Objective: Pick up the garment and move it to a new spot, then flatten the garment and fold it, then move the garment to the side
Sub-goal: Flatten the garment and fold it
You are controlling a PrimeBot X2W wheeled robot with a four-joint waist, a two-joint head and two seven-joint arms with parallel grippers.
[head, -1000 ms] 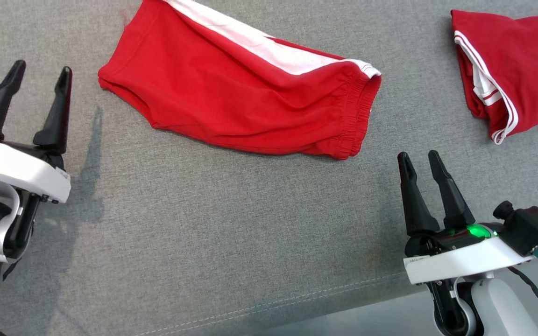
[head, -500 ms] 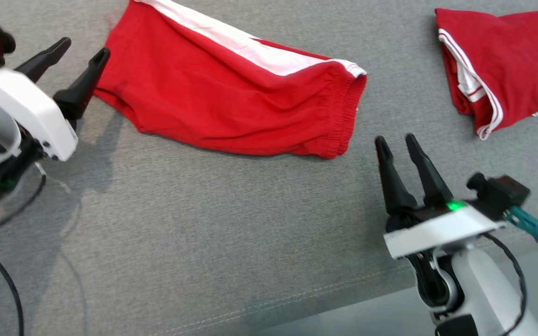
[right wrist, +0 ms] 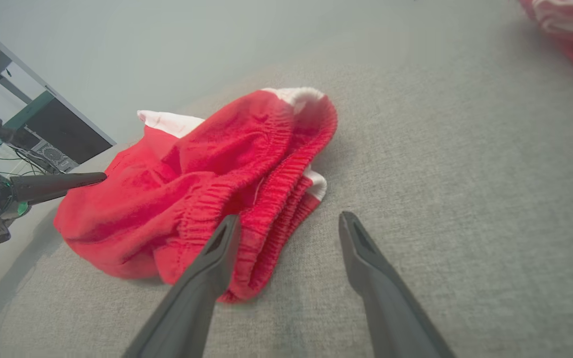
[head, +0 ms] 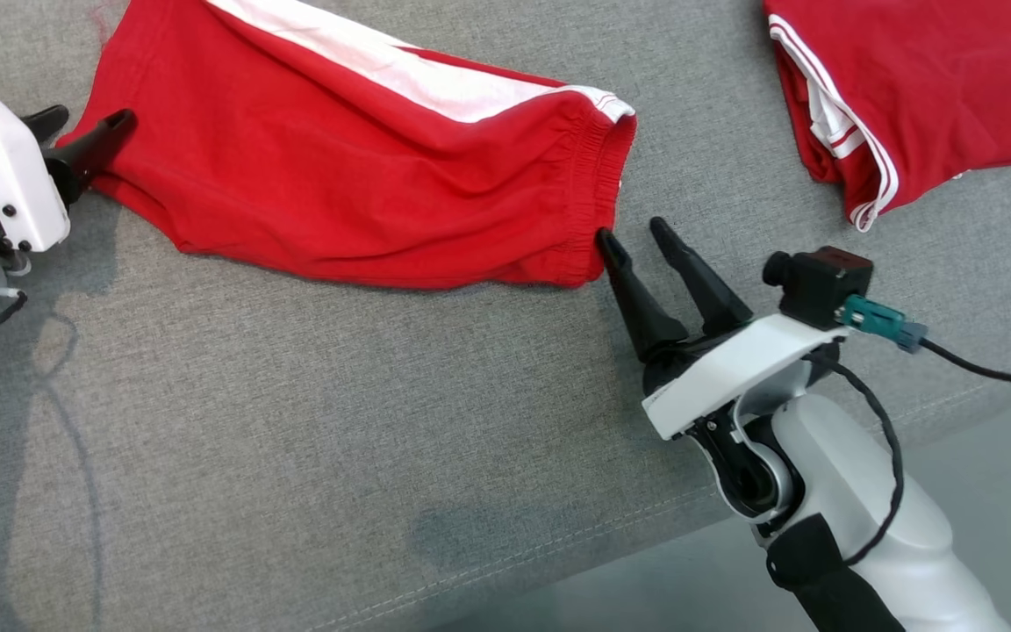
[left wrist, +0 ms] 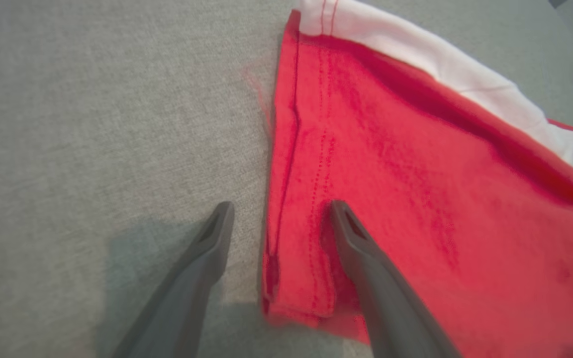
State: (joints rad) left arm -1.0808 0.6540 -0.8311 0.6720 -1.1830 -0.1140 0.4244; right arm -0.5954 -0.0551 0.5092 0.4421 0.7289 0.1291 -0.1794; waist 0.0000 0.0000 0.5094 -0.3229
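Next, my right gripper grabs the shorts by the elastic waistband edge [head: 598,237], since the gathered waistband rises in a fold while the red cloth [head: 365,200] lies slack.
The garment [head: 365,175] is a pair of red shorts with a white side stripe, lying crumpled on the grey cushion [head: 295,421]. My left gripper [head: 93,114] is open at its left leg hem. In the left wrist view the hem of the shorts [left wrist: 416,199] lies between the spread fingers [left wrist: 217,238], one finger over the cloth. My right gripper [head: 630,233] is open at the elastic waistband end. In the right wrist view its left fingertip [right wrist: 229,228] touches the waistband [right wrist: 266,169], while the other stands over bare cushion.
A second red garment [head: 900,96] with white trim lies folded at the far right of the cushion. The cushion's front edge and seam [head: 558,549] run across the lower right, with pale floor beyond. A black cable [head: 988,376] trails from the right wrist camera.
The head camera has shifted. My left gripper swung in to the shorts' left hem, and my right gripper moved up to the waistband. Both stayed open.
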